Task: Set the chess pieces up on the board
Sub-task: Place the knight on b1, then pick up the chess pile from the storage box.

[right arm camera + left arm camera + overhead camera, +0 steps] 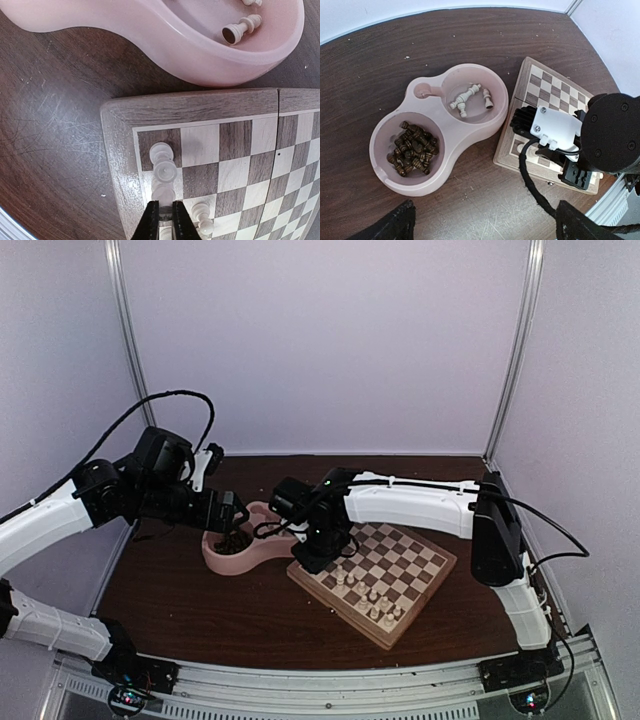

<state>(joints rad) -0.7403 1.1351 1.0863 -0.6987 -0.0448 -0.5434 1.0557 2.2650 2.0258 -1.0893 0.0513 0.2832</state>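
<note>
The white piece hangs upright with its base over the light square beside the corner piece and would stand there, so my right gripper needs to release it now.
The wooden chessboard [415, 560] lies right of centre, with several white chess pieces [372, 598] standing along its near side. My right gripper [165, 203] hangs over the board's left corner [322, 558]. It is shut on a white piece [161, 195], next to a white piece standing on the corner square [164, 165]. More white pieces [470, 96] lie in one bowl of the pink dish [465, 135], and dark brown pieces [412, 150] fill the other. My left gripper [487, 220] is wide open and empty above the table by the dish [238, 528].
In the left wrist view the right arm's wrist [560, 127] and its black cable cover the board's middle. Another white piece [203, 218] stands one square from the right gripper. The dish almost touches the board's edge.
</note>
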